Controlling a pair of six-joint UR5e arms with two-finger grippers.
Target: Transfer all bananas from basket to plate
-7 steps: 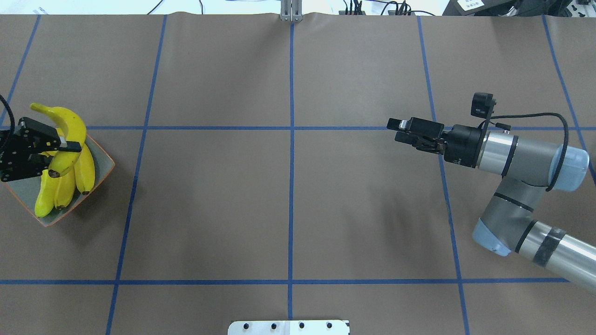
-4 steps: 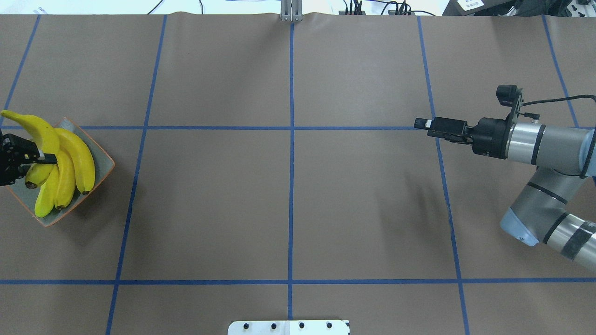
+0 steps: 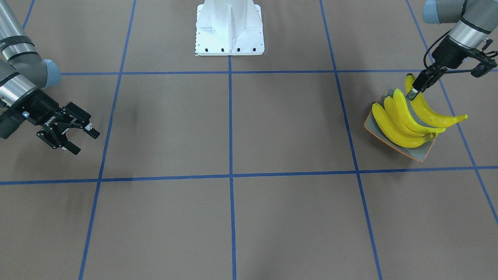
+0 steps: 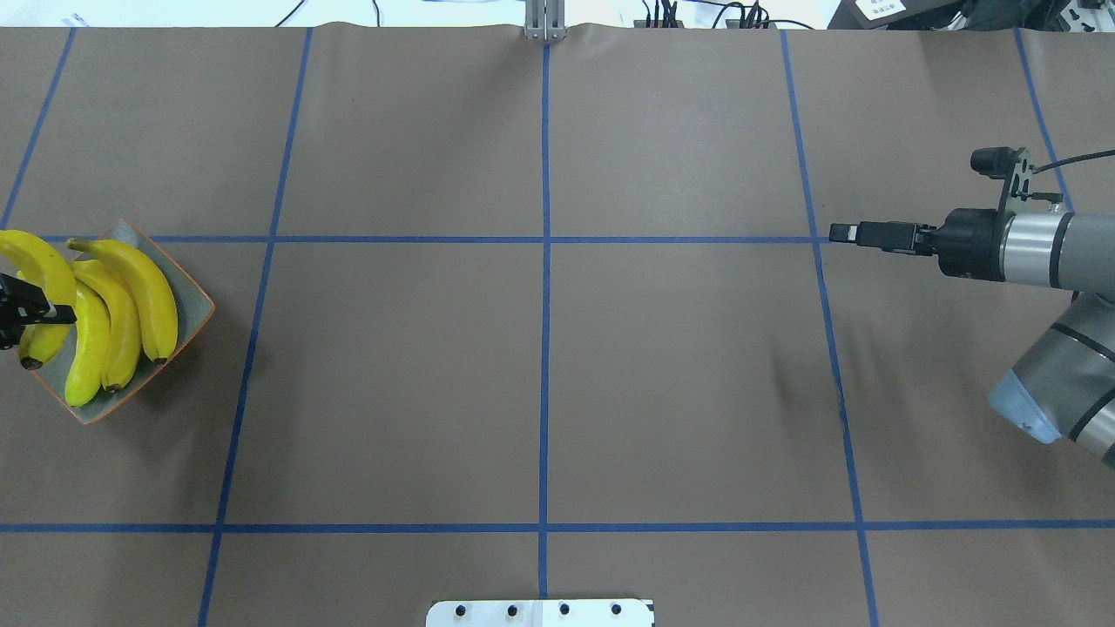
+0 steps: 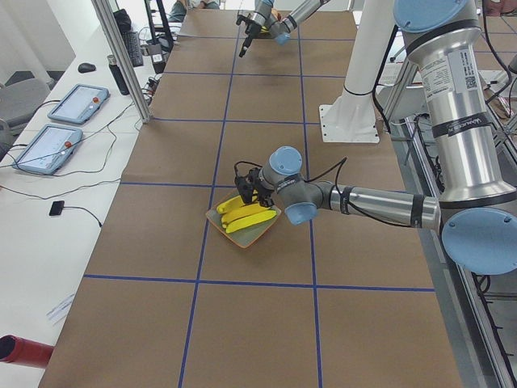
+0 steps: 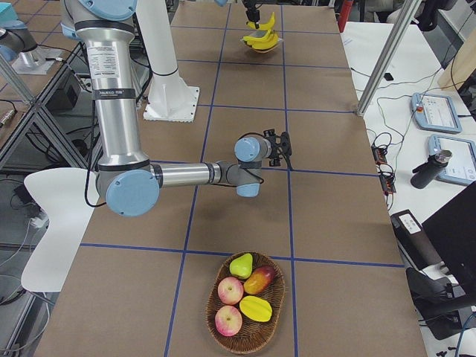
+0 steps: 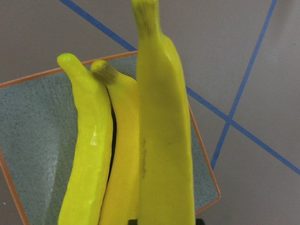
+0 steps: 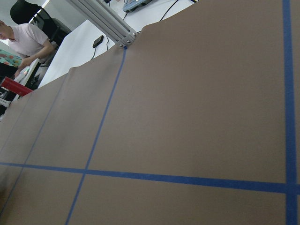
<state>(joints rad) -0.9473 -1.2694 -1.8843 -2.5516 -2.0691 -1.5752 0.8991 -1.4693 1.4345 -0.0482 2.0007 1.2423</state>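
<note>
I need to lower the banana inward with my left gripper before I let go of it, because the banana's stem (image 3: pixel 461 118) hangs above and past the plate's orange rim (image 3: pixel 431 147).
The grey-green plate (image 4: pixel 190 300) with an orange rim sits at the table's left edge, also in the front view (image 3: pixel 422 154) and left wrist view (image 7: pixel 28 122). Three yellow bananas (image 4: pixel 118 318) lie side by side in it. My left gripper (image 4: pixel 35 311) is shut on another banana (image 4: pixel 39 274), held over the plate's outer side next to the others (image 3: pixel 428 112), and filling the wrist view (image 7: pixel 164 140). My right gripper (image 3: pixel 82 140) is open and empty, far across the table (image 4: pixel 849 233).
A wicker basket (image 6: pixel 216 327) with apples, a pear and a mango stands near the table's right end; no banana shows in it. The white robot base (image 3: pixel 229 29) stands at the near-robot edge. Blue tape lines grid the brown table cover.
My left gripper has carried its banana leftward, from above the plate's middle to its outer edge. My right arm has drawn back to the right and turned its wrist.
</note>
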